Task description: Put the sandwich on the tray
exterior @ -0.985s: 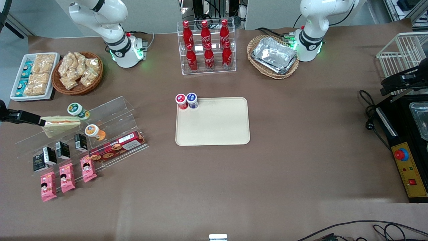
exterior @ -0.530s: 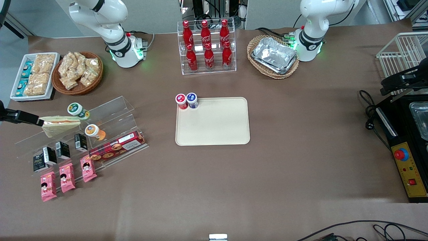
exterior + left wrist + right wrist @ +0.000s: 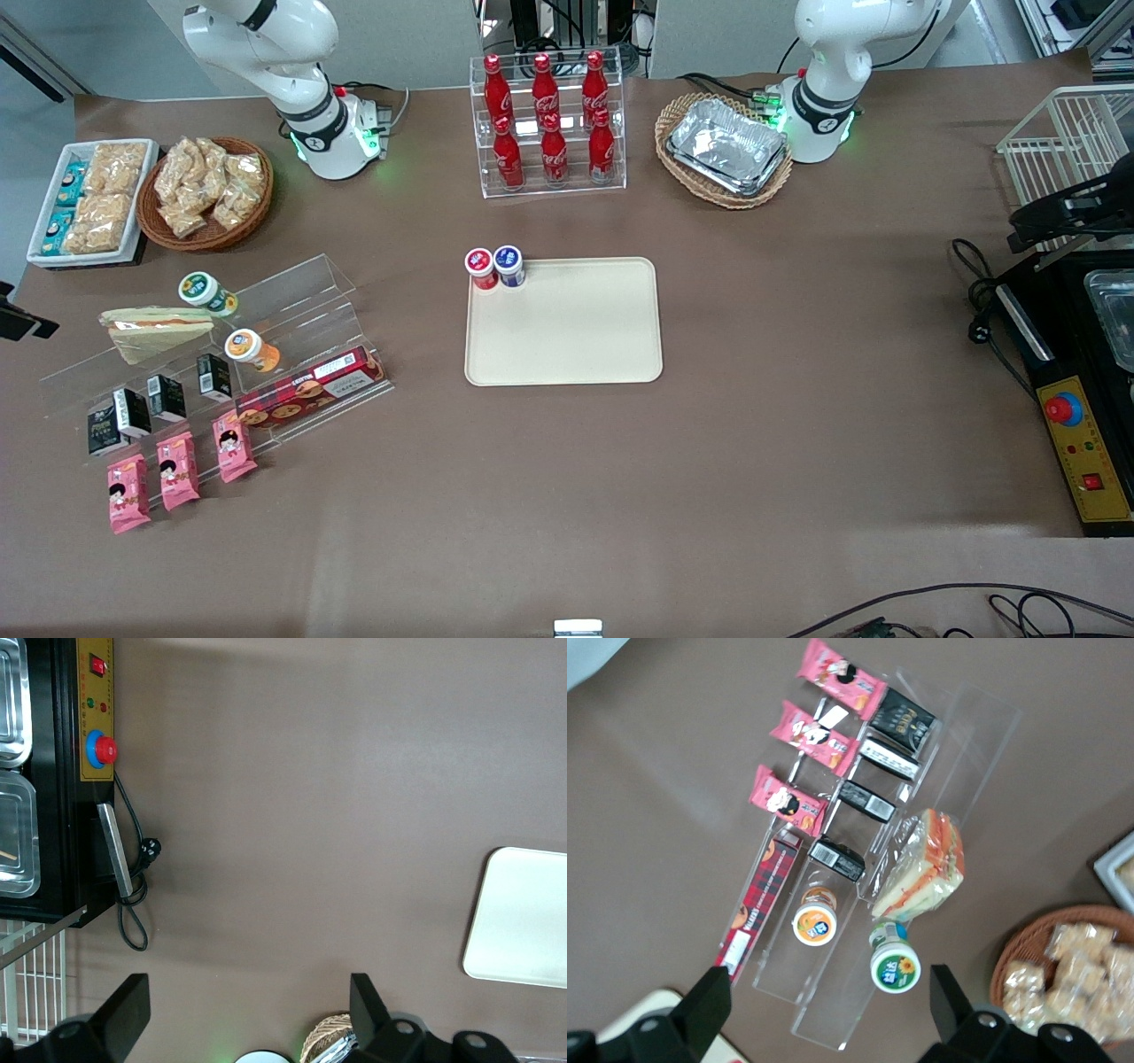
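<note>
The wrapped sandwich needs to go on the tray (image 3: pixel 567 337). My gripper should grab it by its wide end (image 3: pixel 190 321) next.
The sandwich (image 3: pixel 155 330) is a clear-wrapped cream wedge with pink-orange filling. It lies on the upper step of a clear acrylic shelf (image 3: pixel 292 306), and it also shows in the right wrist view (image 3: pixel 926 868). The cream-beige tray (image 3: pixel 567 337) lies flat at the table's middle; a corner of it shows in the right wrist view (image 3: pixel 656 1005). My gripper (image 3: pixel 828 1014) is open and empty, high above the shelf and apart from the sandwich. In the front view only a dark tip of the gripper (image 3: pixel 22 323) shows at the working arm's end of the table.
A green-lidded jar (image 3: pixel 205 291) and an orange-lidded jar (image 3: pixel 248 347) stand beside the sandwich. Black boxes (image 3: pixel 164 399), pink packets (image 3: pixel 177 468) and a biscuit box (image 3: pixel 310 390) fill the lower steps. Red and blue cups (image 3: pixel 494 266) stand at the tray's corner.
My gripper has pulled away from the sandwich toward the working arm's end of the table, almost out of the front view. The sandwich stays on the shelf.
</note>
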Motion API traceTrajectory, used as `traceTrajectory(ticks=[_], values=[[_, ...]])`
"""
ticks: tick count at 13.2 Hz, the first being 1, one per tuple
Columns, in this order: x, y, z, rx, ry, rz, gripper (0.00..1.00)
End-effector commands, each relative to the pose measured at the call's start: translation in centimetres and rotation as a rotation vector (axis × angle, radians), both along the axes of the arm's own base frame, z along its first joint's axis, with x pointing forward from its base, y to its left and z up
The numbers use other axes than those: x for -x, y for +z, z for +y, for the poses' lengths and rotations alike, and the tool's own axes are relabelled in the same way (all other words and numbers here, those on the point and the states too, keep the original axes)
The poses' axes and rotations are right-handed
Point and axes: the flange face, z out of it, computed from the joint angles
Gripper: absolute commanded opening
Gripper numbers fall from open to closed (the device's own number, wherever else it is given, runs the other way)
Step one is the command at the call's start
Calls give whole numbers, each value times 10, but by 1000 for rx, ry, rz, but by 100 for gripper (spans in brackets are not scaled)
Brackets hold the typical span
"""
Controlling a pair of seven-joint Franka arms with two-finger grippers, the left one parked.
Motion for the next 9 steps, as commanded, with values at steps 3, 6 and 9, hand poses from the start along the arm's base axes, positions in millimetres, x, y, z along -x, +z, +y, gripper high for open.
traceTrajectory(ticks=[3, 6, 9], values=[[4, -13, -11, 13, -342, 49, 100], [8, -40, -20, 8, -382, 80, 100], [17, -70, -23, 6, -419, 92, 100]])
